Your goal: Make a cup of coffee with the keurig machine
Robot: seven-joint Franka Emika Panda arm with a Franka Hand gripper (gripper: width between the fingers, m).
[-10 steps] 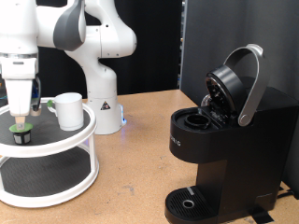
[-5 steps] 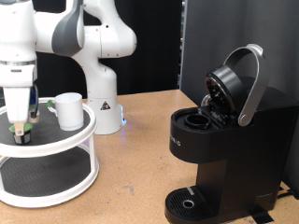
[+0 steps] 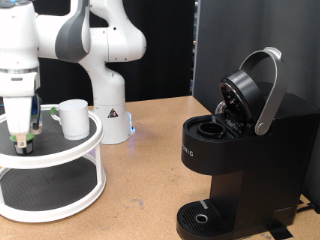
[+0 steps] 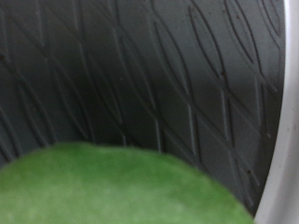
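Note:
My gripper's fingers reach down on either side of the small pod on the rack's top shelf, so it is time to close on it now.
The keurig machine (image 3: 245, 150) stands at the exterior view's right, black, with its silver-handled lid raised and the pod chamber open. The white cup (image 3: 73, 117) stands on the top tier of a white two-tier rack (image 3: 75, 150) at the exterior view's left. A small green-topped pod (image 3: 22, 144) sits on the same tier, to the left of the cup. My gripper (image 3: 22, 140) is lowered straight down over the pod, fingers on either side of it. In the wrist view the pod's green top (image 4: 112, 187) fills the lower part, very close, over a dark ribbed mat (image 4: 168, 75).
The robot's white base (image 3: 110, 110) stands behind the rack. A black panel (image 3: 215, 45) rises behind the coffee maker. The wooden table (image 3: 140, 190) lies between the rack and the machine. The rack's lower tier (image 3: 45, 185) holds a dark mat.
My gripper has come down from just above the pod to around it. The cup and the machine have not moved.

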